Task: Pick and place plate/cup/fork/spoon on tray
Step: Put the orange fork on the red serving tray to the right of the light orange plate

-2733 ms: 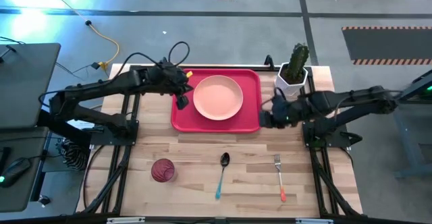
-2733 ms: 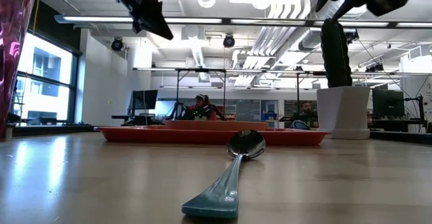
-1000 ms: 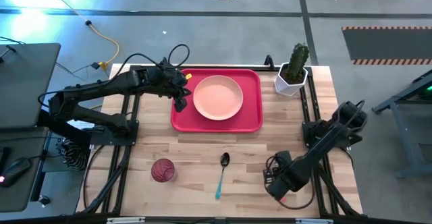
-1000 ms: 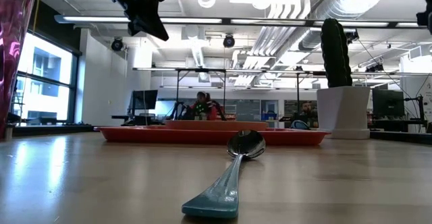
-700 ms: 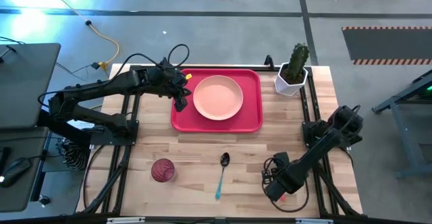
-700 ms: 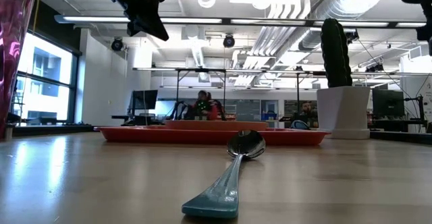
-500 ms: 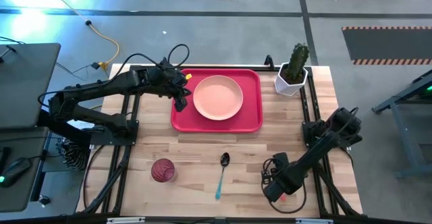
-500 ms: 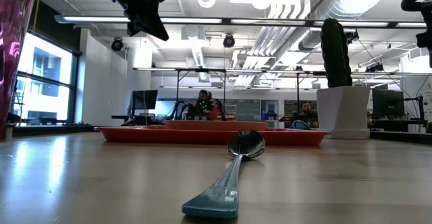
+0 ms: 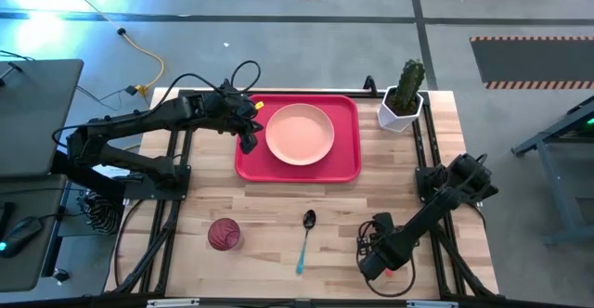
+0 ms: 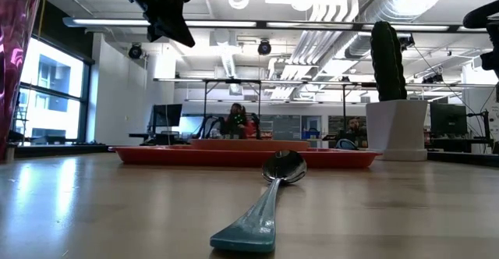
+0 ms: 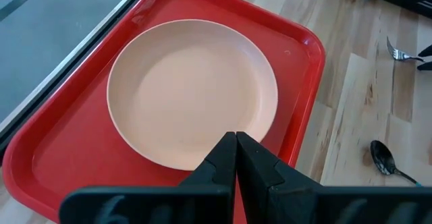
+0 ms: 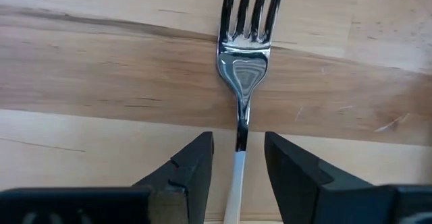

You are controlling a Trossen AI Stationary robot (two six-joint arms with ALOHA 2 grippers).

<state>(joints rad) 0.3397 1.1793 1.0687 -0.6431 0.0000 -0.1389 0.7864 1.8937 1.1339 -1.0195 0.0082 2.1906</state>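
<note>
The fork (image 12: 241,62) has both fingers of my right gripper reaching down close to the wood on either side of its metal neck, so I need to close them.
The peach-pink plate (image 9: 300,134) lies in the red tray (image 9: 345,164) at the table's far side. My left gripper (image 9: 249,142) hovers shut over the tray's left part, beside the plate's edge (image 11: 202,163). The dark red cup (image 9: 224,235) stands near the front left. The teal-handled spoon (image 9: 305,240) lies near the front middle. The fork (image 12: 241,62) lies flat on the wood at the front right. My right gripper (image 12: 237,158) is open, low over it, pointing down, with one finger on each side of the fork's handle (image 12: 233,183), touching nothing.
A white pot with a green cactus (image 9: 403,99) stands at the far right corner, beside the tray. Bare wood lies between the tray and the cup, spoon and fork. The right arm (image 9: 445,201) reaches along the table's right side.
My right gripper has gone a little to the left and lower over the fork, staying open. The fork, spoon, cup, plate and my left gripper have kept still.
</note>
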